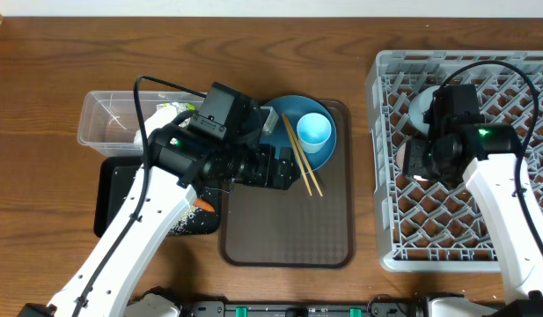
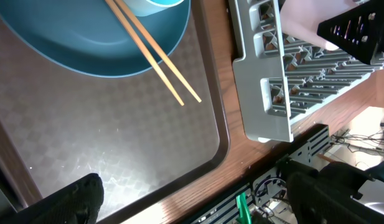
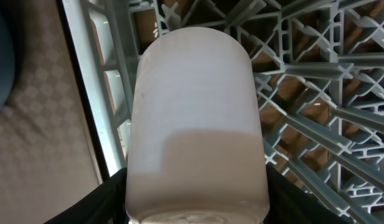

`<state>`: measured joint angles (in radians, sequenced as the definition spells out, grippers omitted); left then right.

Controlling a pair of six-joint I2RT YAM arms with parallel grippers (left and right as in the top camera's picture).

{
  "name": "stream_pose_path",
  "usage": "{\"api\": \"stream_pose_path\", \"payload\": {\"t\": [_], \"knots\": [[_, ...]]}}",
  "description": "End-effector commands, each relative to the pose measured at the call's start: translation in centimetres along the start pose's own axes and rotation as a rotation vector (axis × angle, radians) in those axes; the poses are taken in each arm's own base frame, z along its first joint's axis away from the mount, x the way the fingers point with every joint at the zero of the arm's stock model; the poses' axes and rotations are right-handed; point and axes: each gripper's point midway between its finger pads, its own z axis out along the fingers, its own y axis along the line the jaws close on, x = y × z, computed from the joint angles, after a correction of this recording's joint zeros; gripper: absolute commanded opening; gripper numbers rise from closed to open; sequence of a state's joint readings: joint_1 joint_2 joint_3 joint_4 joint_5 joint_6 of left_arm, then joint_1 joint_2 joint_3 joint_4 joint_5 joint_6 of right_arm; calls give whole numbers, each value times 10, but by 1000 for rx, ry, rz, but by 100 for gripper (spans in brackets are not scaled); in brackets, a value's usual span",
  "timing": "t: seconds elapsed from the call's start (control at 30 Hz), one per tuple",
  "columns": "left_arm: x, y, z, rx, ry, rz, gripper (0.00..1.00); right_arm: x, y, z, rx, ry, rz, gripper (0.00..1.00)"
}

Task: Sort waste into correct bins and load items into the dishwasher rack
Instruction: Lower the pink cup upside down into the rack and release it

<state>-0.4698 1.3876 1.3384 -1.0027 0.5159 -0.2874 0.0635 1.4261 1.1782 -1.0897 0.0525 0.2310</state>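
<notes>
My right gripper holds the pink cup inside the rack's side over wires, so it should let go now. The cup would land in the rack.
My right gripper [image 1: 419, 158] is shut on the pink cup [image 3: 195, 118] and holds it on its side over the left part of the grey dishwasher rack [image 1: 482, 251]. A pale bowl [image 1: 421, 107] lies in the rack just behind it. My left gripper [image 2: 198, 199] is open and empty, high over the brown serving tray [image 2: 117, 137]. The wooden chopsticks [image 2: 155, 55] rest on a blue plate [image 2: 86, 46] beside the light blue cup [image 1: 315, 130]. A napkin [image 1: 170, 110] is in the clear tub [image 1: 108, 119]. The carrot [image 1: 203, 205] and rice grains [image 1: 179, 224] lie on the black tray [image 1: 113, 198].
The brown serving tray [image 1: 289, 220] lies between the bins and the rack, with a strip of wooden table [image 1: 363, 176] between it and the rack's left wall [image 2: 266, 93]. My left arm [image 1: 157, 202] crosses over the black tray.
</notes>
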Motion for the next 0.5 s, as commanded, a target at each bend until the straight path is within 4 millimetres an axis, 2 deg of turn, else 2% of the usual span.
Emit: {"api": "stream_pose_path", "payload": {"t": [0.0, 0.1, 0.27, 0.33, 0.4, 0.47], "knots": [[0, 4, 2, -15, 4, 0, 97, -2, 4, -2, -5, -5, 2, 23], [0, 4, 2, -15, 4, 0, 97, -2, 5, -2, -5, -5, 3, 34], [0, 4, 2, -15, 4, 0, 97, -1, 4, -2, -5, -3, 2, 44], [0, 4, 2, -15, 4, 0, 97, -1, 4, -2, -4, -2, 2, 50], [0, 4, 2, -15, 4, 0, 97, -1, 4, -2, -4, 0, 2, 61], [0, 4, 2, -15, 4, 0, 97, -1, 4, -2, -4, 0, 2, 65]]}}
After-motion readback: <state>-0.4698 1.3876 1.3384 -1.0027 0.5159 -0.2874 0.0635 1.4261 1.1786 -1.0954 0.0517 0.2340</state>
